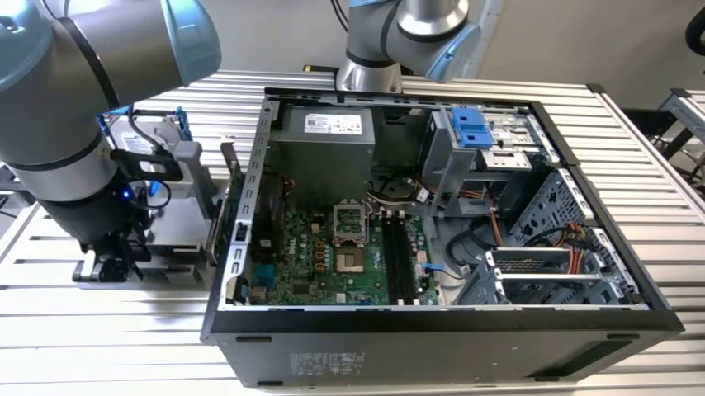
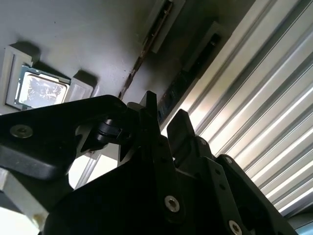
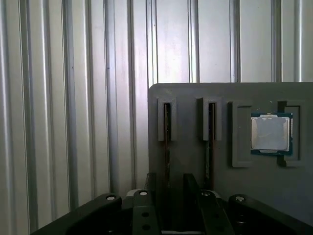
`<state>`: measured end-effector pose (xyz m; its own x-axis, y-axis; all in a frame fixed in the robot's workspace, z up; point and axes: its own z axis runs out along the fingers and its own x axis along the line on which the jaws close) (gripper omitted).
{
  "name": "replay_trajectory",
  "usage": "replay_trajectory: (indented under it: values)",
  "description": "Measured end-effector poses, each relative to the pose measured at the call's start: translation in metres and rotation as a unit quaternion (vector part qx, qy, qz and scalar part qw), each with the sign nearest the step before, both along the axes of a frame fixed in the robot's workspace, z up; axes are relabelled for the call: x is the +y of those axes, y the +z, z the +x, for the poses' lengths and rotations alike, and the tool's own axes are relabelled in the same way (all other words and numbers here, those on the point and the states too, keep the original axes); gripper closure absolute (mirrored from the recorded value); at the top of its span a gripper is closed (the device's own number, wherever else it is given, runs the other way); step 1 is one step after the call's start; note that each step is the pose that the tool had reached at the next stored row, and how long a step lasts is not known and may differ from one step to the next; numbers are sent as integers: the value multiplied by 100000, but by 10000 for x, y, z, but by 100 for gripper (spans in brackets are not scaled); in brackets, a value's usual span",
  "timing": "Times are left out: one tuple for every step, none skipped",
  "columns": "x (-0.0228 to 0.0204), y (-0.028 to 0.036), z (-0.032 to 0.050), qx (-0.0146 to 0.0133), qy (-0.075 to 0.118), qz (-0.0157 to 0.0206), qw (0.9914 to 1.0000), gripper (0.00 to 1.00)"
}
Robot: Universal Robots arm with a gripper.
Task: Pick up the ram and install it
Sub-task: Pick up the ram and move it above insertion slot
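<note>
I need to install the ram next. The holder's slots hold its ends, so my gripper should pick it up by its exposed long edge.
In the first wrist view the ram stands on edge in a slot of a grey holder. My gripper is open, with one finger on either side of the stick's near end and a gap on both sides. The second wrist view shows the same ram running as a dark strip into the gap of the gripper. Another ram stick sits in the neighbouring slot, closer to the processor chip. In the exterior view the gripper hangs low over the holder, at the exterior view's left of the open computer case.
The case lies open with its motherboard and long black memory slots facing up. A hard drive with blue rails and an upright green card stand between the arm and the case. Everything rests on a ribbed metal table.
</note>
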<state>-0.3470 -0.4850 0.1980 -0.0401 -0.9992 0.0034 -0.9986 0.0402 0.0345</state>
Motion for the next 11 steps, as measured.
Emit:
replay_trajectory:
  values:
    - [0,-5,0,6,-13,-6,100000,0]
    - [0,-10,0,4,-24,-6,100000,0]
    - [0,-17,0,0,-33,-4,100000,0]
    - [0,-24,0,-3,-40,-2,100000,0]
    - [0,-31,1,-7,-48,1,100000,0]
    - [1,-38,1,-8,-59,1,100000,0]
    - [1,-44,1,-6,-70,0,100000,0]
    - [2,-52,1,-3,-81,-3,100000,0]
    - [3,-60,1,-3,-92,-7,100000,0]
    - [5,-66,1,-2,-100,-26,100000,0]
    - [6,-70,1,4,-112,-56,100000,0]
